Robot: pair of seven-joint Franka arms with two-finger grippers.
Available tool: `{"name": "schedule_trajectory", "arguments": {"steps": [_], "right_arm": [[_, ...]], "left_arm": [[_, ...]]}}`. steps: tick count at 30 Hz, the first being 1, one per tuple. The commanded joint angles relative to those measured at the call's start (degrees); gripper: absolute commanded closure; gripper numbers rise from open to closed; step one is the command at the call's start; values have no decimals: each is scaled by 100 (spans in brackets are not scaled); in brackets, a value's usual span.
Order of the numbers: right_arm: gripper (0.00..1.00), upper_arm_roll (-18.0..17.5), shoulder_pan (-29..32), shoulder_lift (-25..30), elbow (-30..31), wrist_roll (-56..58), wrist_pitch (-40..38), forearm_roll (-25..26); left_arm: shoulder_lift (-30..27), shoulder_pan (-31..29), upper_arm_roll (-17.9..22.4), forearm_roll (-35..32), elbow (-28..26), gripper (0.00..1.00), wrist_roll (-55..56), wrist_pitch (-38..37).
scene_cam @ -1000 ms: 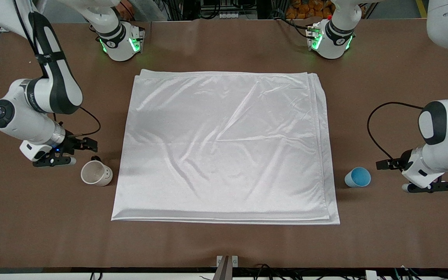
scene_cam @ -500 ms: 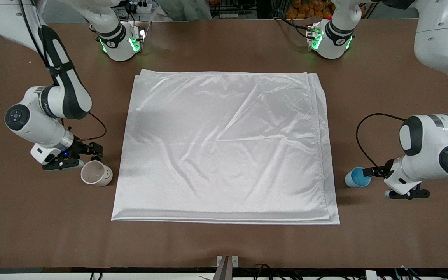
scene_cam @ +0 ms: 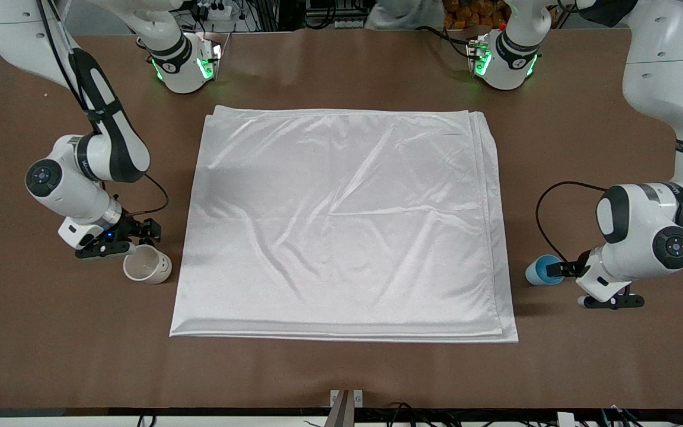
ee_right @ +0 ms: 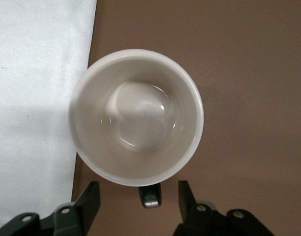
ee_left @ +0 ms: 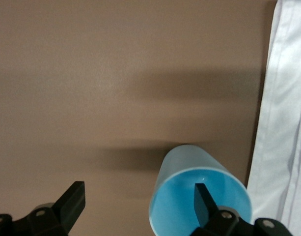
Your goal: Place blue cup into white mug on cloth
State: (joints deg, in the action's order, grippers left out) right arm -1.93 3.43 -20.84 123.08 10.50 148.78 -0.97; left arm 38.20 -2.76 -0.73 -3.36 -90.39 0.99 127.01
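The left gripper should grab the blue cup's rim (scene_cam: 558,282) next, so the cup's base stays free to go into the white mug (scene_cam: 147,264).
The white mug (scene_cam: 147,264) stands upright on the brown table beside the cloth (scene_cam: 341,219), toward the right arm's end. My right gripper (scene_cam: 144,236) is open and low at the mug. In the right wrist view its fingers (ee_right: 91,197) stand on either side of the dark handle (ee_right: 150,195) of the mug (ee_right: 136,117). The blue cup (scene_cam: 540,271) stands on the table beside the cloth, toward the left arm's end. My left gripper (scene_cam: 556,270) is open at it. In the left wrist view one finger (ee_left: 204,201) is inside the cup (ee_left: 189,196) and the other is outside it.
The cloth's edge shows in both wrist views, left (ee_left: 287,123) and right (ee_right: 37,98), close to each cup. The two arm bases (scene_cam: 182,65) with green lights stand at the table's back edge. A small metal bracket (scene_cam: 346,403) sits at the front edge.
Both arms have moved in toward the cloth. The right gripper has closed in on the mug's handle; the left gripper has reached the blue cup. Neither cup has moved.
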Motion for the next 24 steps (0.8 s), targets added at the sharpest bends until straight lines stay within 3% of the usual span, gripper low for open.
{"name": "schedule_trajectory", "arguments": {"steps": [1,2,11,22,24], "right_arm": [[35,-44,35,-34,23,32,195,202],[35,-44,35,-43,23,32,248,211],[52,-44,35,-140,-12,32,371,272],[98,-44,35,-122,-21,40,398,308],[100,-44,35,-96,-30,40,389,308]], "left_arm": [[83,12,-24,-24,110,90,112,149],[83,30,-32,-24,110,100,121,149],[100,83,-24,-24,110,100,174,158],[65,74,-32,-24,110,100,191,149],[30,65,-24,-24,118,100,165,149]]}}
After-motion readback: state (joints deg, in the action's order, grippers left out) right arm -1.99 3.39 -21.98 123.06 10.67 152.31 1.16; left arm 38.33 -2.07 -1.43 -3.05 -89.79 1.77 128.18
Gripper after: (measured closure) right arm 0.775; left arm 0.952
